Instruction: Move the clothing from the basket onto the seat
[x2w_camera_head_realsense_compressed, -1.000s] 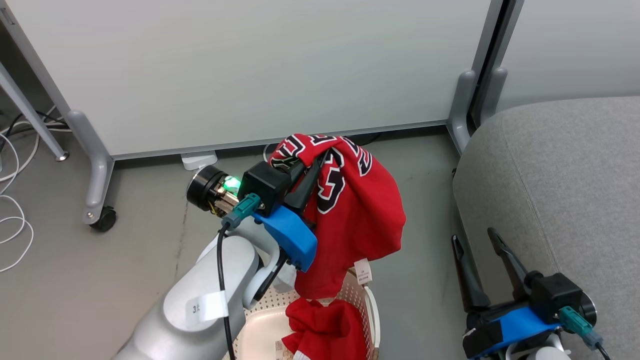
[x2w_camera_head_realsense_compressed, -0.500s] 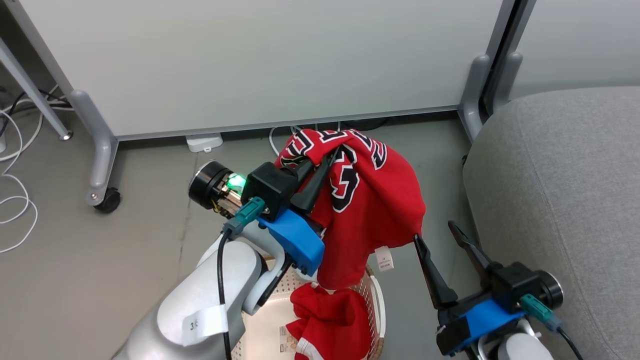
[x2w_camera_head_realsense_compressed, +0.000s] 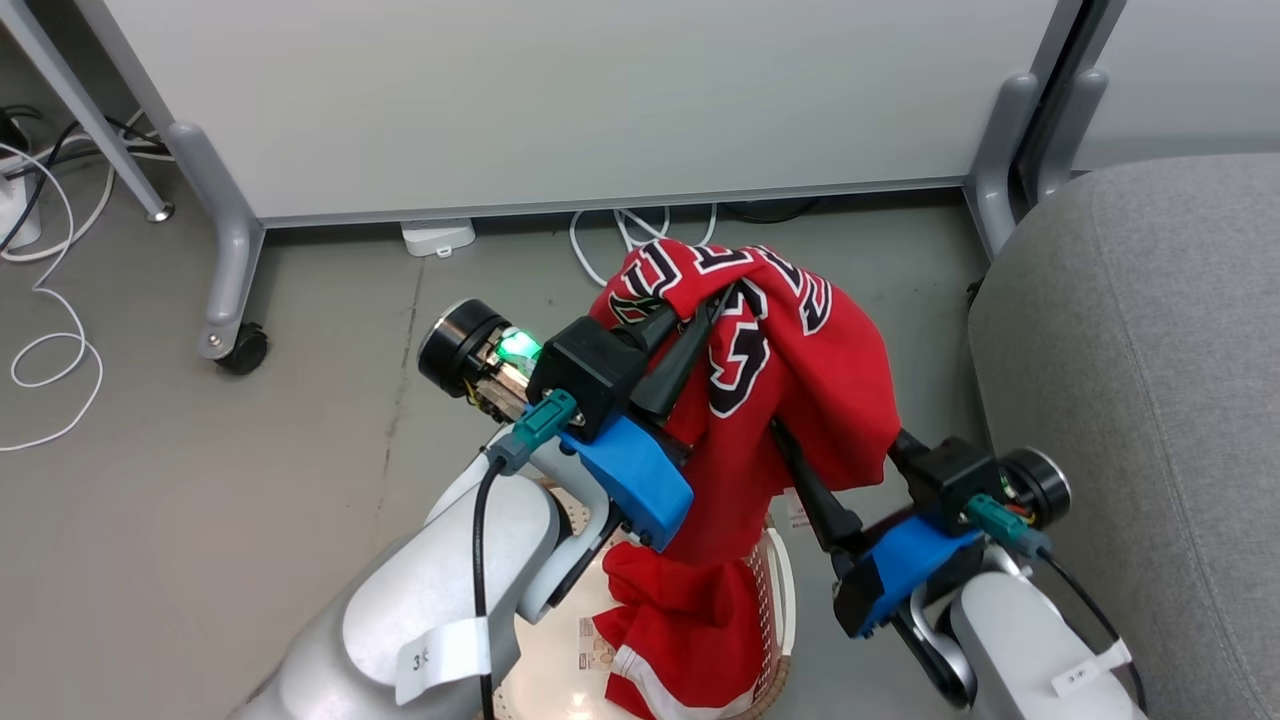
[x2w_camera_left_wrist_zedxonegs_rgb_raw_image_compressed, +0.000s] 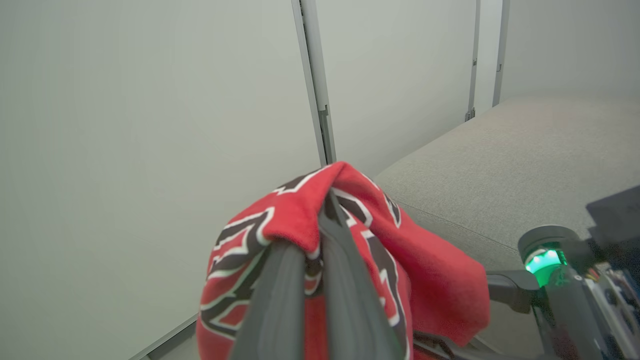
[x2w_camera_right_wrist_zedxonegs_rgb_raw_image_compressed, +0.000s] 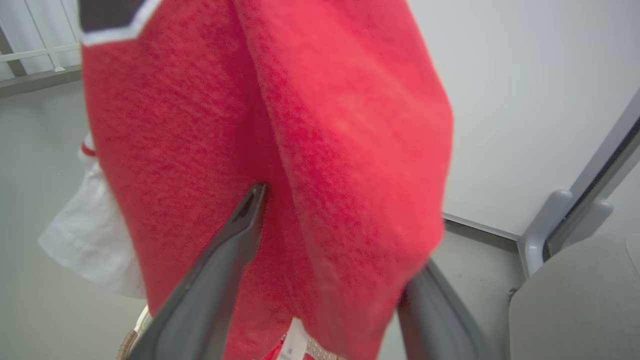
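The jersey has a red fold hanging beside the numerals. My right gripper will grab the jersey (x2w_camera_head_realsense_compressed: 810, 400) by that fold next, to carry it onto the seat (x2w_camera_head_realsense_compressed: 1150, 330).
My left gripper (x2w_camera_head_realsense_compressed: 722, 297) is shut on the top of the red jersey (x2w_camera_head_realsense_compressed: 810, 400) with black-and-white numerals, holding it up over the basket (x2w_camera_head_realsense_compressed: 781, 585). From the left wrist, its closed fingers pinch a fold of the jersey (x2w_camera_left_wrist_zedxonegs_rgb_raw_image_compressed: 440, 290). My right gripper (x2w_camera_head_realsense_compressed: 830, 425) stands open under the jersey's hanging right side, one finger hidden by the cloth. In the right wrist view a fold of the jersey (x2w_camera_right_wrist_zedxonegs_rgb_raw_image_compressed: 200, 125) hangs between the spread fingers (x2w_camera_right_wrist_zedxonegs_rgb_raw_image_compressed: 220, 280). A second red piece (x2w_camera_head_realsense_compressed: 680, 620) with white trim lies in the basket. The grey seat (x2w_camera_head_realsense_compressed: 1150, 330) is at the right.
White partition panels stand behind on grey legs, one with a black caster (x2w_camera_head_realsense_compressed: 243, 350). Loose white cables (x2w_camera_head_realsense_compressed: 40, 300) and a white power block (x2w_camera_head_realsense_compressed: 437, 237) lie on the grey floor at the back. The seat (x2w_camera_left_wrist_zedxonegs_rgb_raw_image_compressed: 500, 165) lies just beyond the jersey.
The head camera has shifted. My open right gripper has come from beside the seat up and left, and its fingers now straddle the jersey's hanging fold. The left gripper still holds the jersey.
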